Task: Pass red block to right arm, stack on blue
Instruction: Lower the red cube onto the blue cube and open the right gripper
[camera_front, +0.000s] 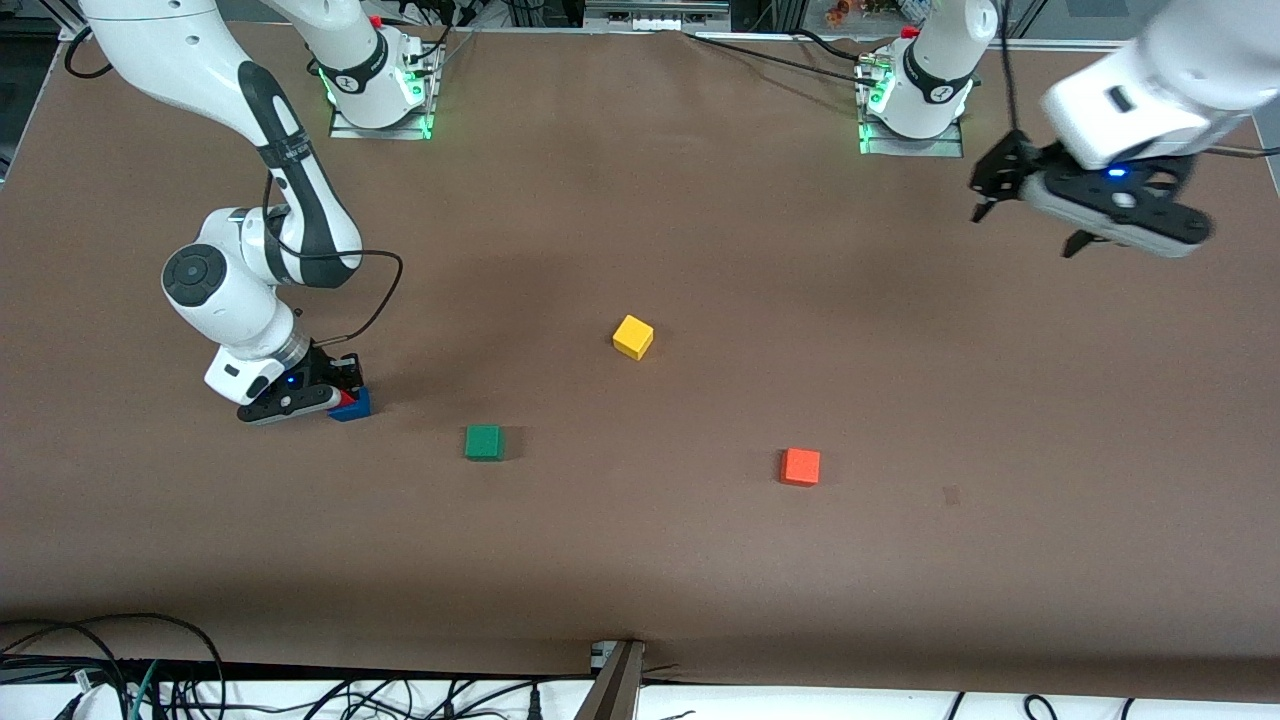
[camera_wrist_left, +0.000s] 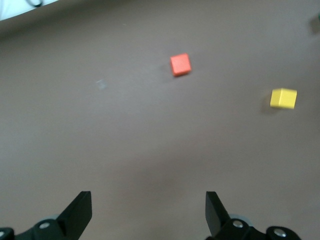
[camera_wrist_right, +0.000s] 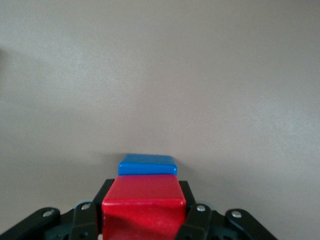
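Note:
The red block's base is over the blue block's top and would stay, so my right gripper should release the red block.
My right gripper (camera_front: 340, 393) is low over the table at the right arm's end and is shut on the red block (camera_front: 346, 398). In the right wrist view the fingers (camera_wrist_right: 197, 220) clamp the red block (camera_wrist_right: 144, 207) on both sides. The blue block (camera_wrist_right: 147, 164) lies right under it and juts out past its edge. In the front view the blue block (camera_front: 357, 406) shows just below the red one. I cannot tell whether the two touch. My left gripper (camera_front: 1028, 215) hangs open and empty, high over the left arm's end of the table; its own view (camera_wrist_left: 148, 200) shows it too.
A yellow cube (camera_front: 633, 336) lies mid-table. A green cube (camera_front: 483, 442) and an orange cube (camera_front: 800, 466) lie nearer to the front camera. The left wrist view shows the orange cube (camera_wrist_left: 180, 64) and the yellow cube (camera_wrist_left: 283, 98). Cables run along the front edge.

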